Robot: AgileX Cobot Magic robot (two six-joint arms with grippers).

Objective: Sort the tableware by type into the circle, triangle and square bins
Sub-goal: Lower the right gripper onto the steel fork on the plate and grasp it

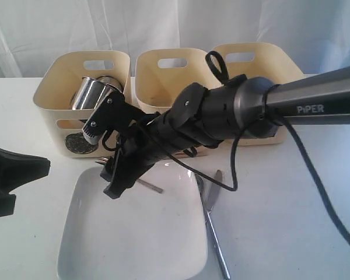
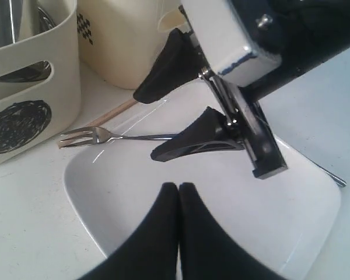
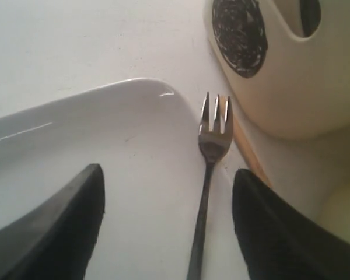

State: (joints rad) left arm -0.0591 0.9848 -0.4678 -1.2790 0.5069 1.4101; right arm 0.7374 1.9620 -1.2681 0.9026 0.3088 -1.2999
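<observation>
My right gripper picks up the small fork by its slim handle [image 1: 150, 186] next. Then it sorts the fork into the triangle bin [image 1: 174, 80].
My right gripper [image 3: 168, 172] stands open low over the far edge of the large white square plate [image 3: 105, 146]. A small fork [image 3: 210, 169] lies between its fingers on the plate's rim, untouched. A thin wooden chopstick [image 3: 248, 151] lies just beyond the fork, in front of the circle bin [image 3: 280, 70]. In the exterior view the right gripper [image 1: 114, 184] reaches across to the plate [image 1: 134, 233]. A steel mug [image 1: 90, 93] lies inside the circle bin [image 1: 58, 99]. My left gripper [image 2: 178, 186] is shut and empty to the left of the plate [image 2: 221, 198].
Two more cream bins [image 1: 169, 76] [image 1: 251, 61] stand in a row to the right of the circle bin. A knife [image 1: 213, 227] lies along the plate's right side. My left gripper [image 1: 11, 169] hovers at the table's left edge.
</observation>
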